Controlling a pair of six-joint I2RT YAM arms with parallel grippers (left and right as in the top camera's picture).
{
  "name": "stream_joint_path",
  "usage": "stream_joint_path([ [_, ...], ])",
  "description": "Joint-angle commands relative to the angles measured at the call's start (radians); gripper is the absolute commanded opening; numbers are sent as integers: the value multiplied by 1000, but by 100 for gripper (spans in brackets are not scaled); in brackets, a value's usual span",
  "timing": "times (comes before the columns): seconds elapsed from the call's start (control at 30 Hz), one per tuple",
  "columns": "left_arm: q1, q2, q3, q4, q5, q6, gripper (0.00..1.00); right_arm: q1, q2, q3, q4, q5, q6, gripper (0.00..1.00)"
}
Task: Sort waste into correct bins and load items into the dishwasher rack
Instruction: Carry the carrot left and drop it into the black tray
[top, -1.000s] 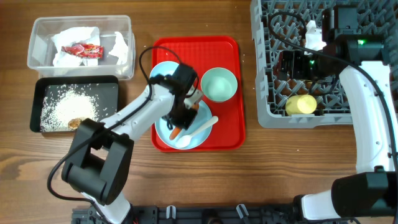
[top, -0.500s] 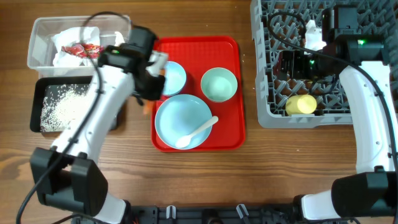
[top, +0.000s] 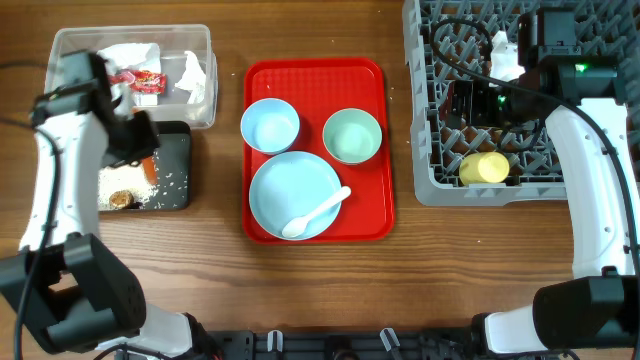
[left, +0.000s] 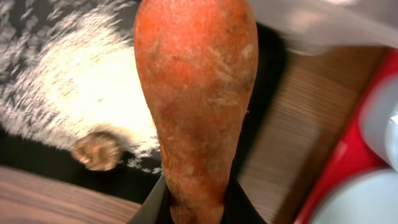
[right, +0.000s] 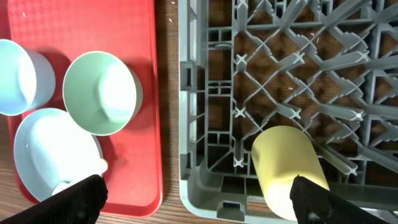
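The carrot (top: 148, 168) is high above the rice and would fall toward the black tray's edge if my left gripper opened now, so I need to keep holding it.
My left gripper (top: 138, 150) is shut on the orange carrot (top: 148, 168) and holds it over the black tray (top: 176, 145). In the left wrist view the carrot (left: 193, 93) fills the middle between the fingers (left: 196, 208), above the white rice (left: 87, 93) and the brown lump (left: 96, 150). My right gripper (right: 199, 196) is open and empty over the grey dishwasher rack (top: 430, 185), near the yellow cup (top: 483, 167). The large blue plate (top: 290, 185) with the white spoon (top: 315, 213), the light blue bowl (top: 270, 125) and the mint bowl (top: 352, 136) sit on the red serving tray (top: 372, 205).
The clear tub (top: 60, 60) behind the black tray holds crumpled napkins (top: 195, 75) and a red wrapper (top: 145, 80). The rack's upright pegs are below the right gripper. In the right wrist view the yellow cup (right: 289, 165) lies on its side in the rack's corner.
My left arm has carried the carrot from the blue plate on the red tray leftward to over the black tray. The right arm has not moved.
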Motion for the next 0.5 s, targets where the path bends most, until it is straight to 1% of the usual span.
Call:
stream_joint_path([
  [0.0,90,-11,-56,53,-9,-185,11,2,10,-7,5,-17,-13,98],
  [0.07,119,-11,-90,104,-8,-260,11,2,10,-7,6,-17,-13,98],
  [0.17,130,-11,-148,183,-9,-330,11,2,10,-7,9,-17,-13,98],
  [0.23,129,-11,-189,235,-10,-362,14,2,10,-7,8,-17,-7,97],
  [0.33,129,-11,-251,332,-10,-376,16,2,10,-7,8,-17,-2,98],
  [0.47,130,-8,-280,378,-11,-419,17,2,10,-7,5,-17,-2,98],
])
